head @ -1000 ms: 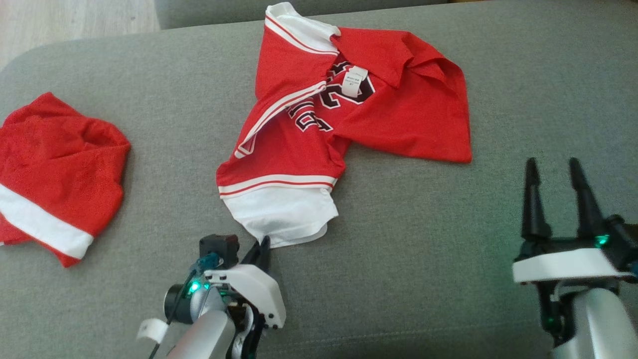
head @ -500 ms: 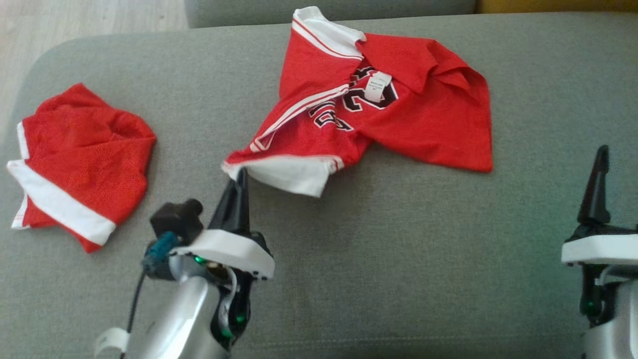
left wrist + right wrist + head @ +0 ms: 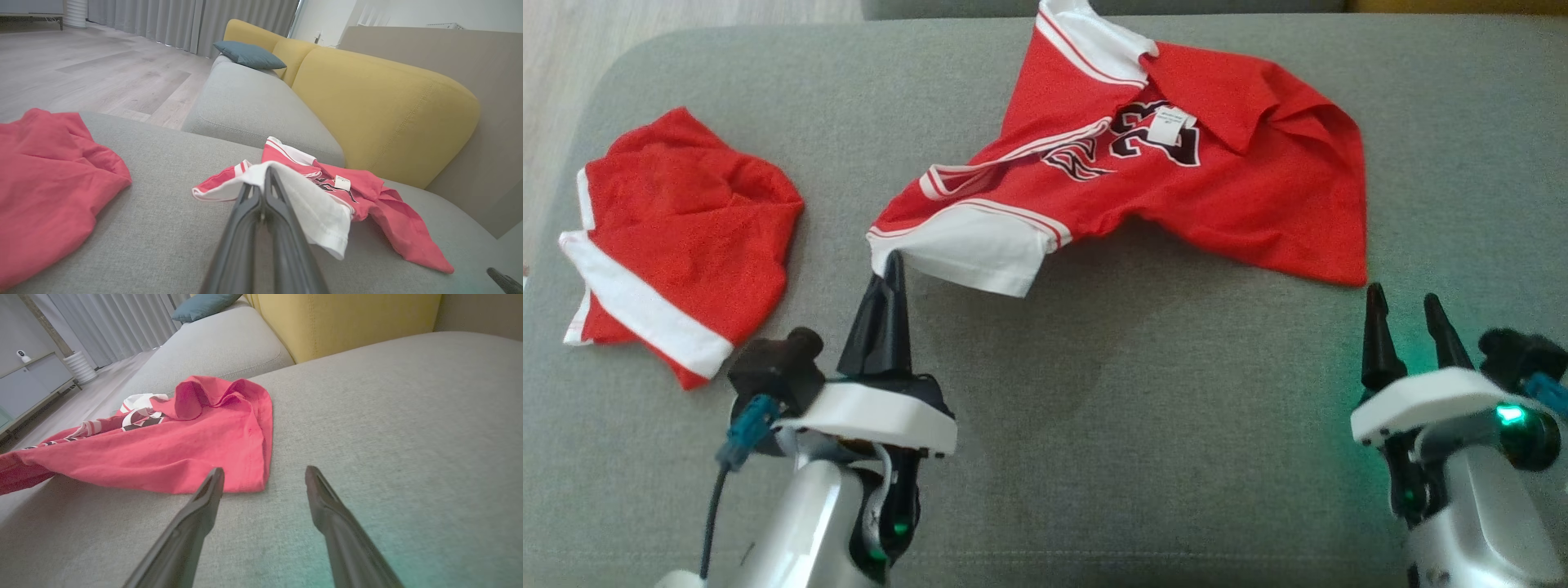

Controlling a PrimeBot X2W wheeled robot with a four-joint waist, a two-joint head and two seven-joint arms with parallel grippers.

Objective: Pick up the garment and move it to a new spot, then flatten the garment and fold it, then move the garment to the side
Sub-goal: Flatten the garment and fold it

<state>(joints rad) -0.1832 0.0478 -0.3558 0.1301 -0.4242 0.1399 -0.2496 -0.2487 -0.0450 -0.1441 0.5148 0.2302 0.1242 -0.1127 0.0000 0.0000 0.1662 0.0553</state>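
Observation:
My right gripper will pinch the jersey next by its red hem corner (image 3: pixel 1359 278) (image 3: pixel 260 485), because the jersey's edge sticks out there and the cloth behind is loose and crumpled.
The garment (image 3: pixel 1217 188) is a red jersey with white trim and dark lettering, lying crumpled on the grey sofa seat (image 3: pixel 1176 408). My left gripper (image 3: pixel 894 265) is shut on its white hem corner, which is lifted off the seat; in the left wrist view the white cloth (image 3: pixel 318 204) drapes over the closed left gripper (image 3: pixel 265 179). My right gripper (image 3: pixel 1405 298) stands open just in front of the jersey's red right corner, apart from it. In the right wrist view that corner (image 3: pixel 253 473) lies between and just beyond the open right gripper (image 3: pixel 264 473).
A second red piece with a white band (image 3: pixel 678 245) lies crumpled at the seat's left end. A yellow backrest (image 3: pixel 380 106) and a blue pillow (image 3: pixel 249 55) stand beyond the seat. Wooden floor (image 3: pixel 572 49) borders the seat's far left edge.
The camera has shifted. My left gripper rose from the seat with the white hem, pulling it up and left so the jersey stretches out. The right gripper stays open.

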